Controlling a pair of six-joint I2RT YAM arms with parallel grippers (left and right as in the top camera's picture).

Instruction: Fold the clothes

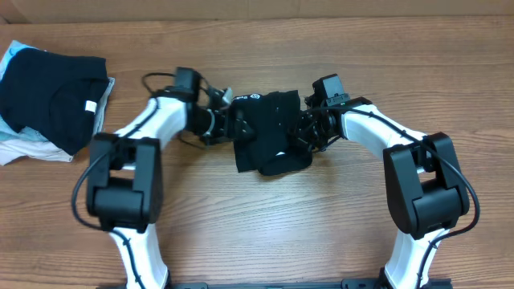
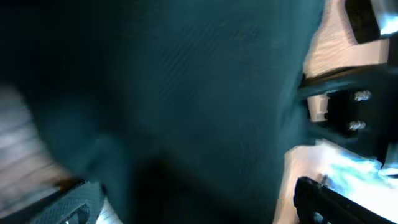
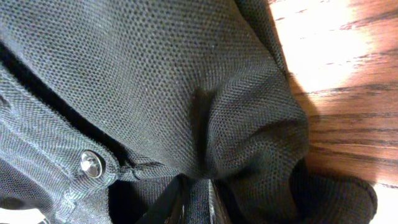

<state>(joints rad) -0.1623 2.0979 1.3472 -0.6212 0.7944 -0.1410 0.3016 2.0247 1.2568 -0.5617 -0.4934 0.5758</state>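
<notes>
I should move my left gripper about 6 cm to the right and about 2 cm down, toward the shirt's near fold, before I close it on the shirt [image 1: 265,128], because my wide-open fingers don't reach the fold yet.
A black polo shirt [image 1: 265,128] lies bunched in the middle of the wooden table. My left gripper [image 1: 229,120] is at its left edge. In the left wrist view the dark fabric [image 2: 186,93] fills the frame, and the two fingers of the left gripper [image 2: 199,202] stand wide apart on either side of it. My right gripper [image 1: 303,130] is at the shirt's right edge. In the right wrist view the fingers of the right gripper [image 3: 194,198] are closed on a fold of the knit fabric [image 3: 186,74], near a metal snap button [image 3: 92,163].
A pile of folded clothes [image 1: 48,100], dark on top with white and pale blue beneath, sits at the table's far left. Bare wood [image 1: 273,225] lies in front of the shirt. The right arm's black hardware [image 2: 348,112] shows in the left wrist view.
</notes>
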